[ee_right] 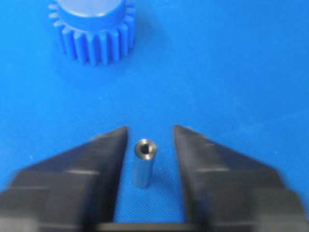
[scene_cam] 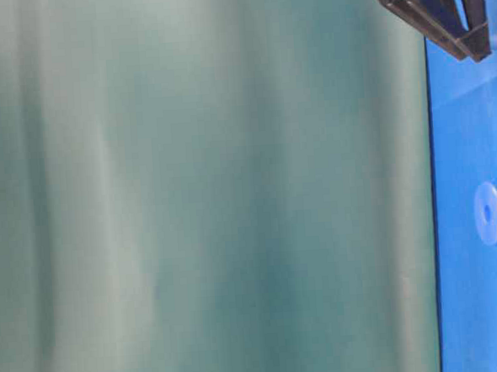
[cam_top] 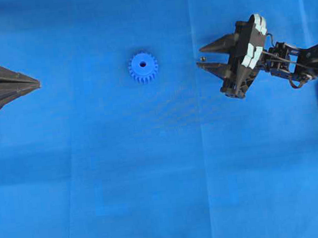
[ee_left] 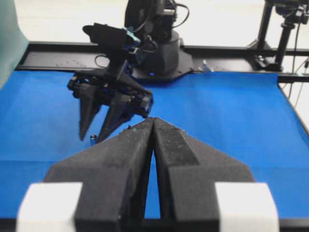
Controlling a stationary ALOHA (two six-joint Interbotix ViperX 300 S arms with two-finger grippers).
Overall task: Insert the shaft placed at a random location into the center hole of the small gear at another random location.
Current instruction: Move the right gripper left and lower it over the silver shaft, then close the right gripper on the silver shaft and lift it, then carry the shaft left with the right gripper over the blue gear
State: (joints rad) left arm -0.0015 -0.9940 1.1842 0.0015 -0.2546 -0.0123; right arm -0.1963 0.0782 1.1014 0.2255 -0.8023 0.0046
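Note:
Next, my right gripper grabs the shaft by its upper end to insert the shaft into the small gear's center hole.
The blue small gear lies flat on the mat with its center hole facing up. It also shows at the top left of the right wrist view, where the hole is cut off. The shaft is a tiny silvery pin standing upright on the mat, to the right of the gear. My right gripper is open, with one finger on each side of the shaft and a gap on both sides. My left gripper is shut and empty at the left edge.
The blue mat covers the table. A green backdrop fills most of the table-level view, where the gear shows at the right edge. The right arm's base stands at the mat's far edge in the left wrist view.

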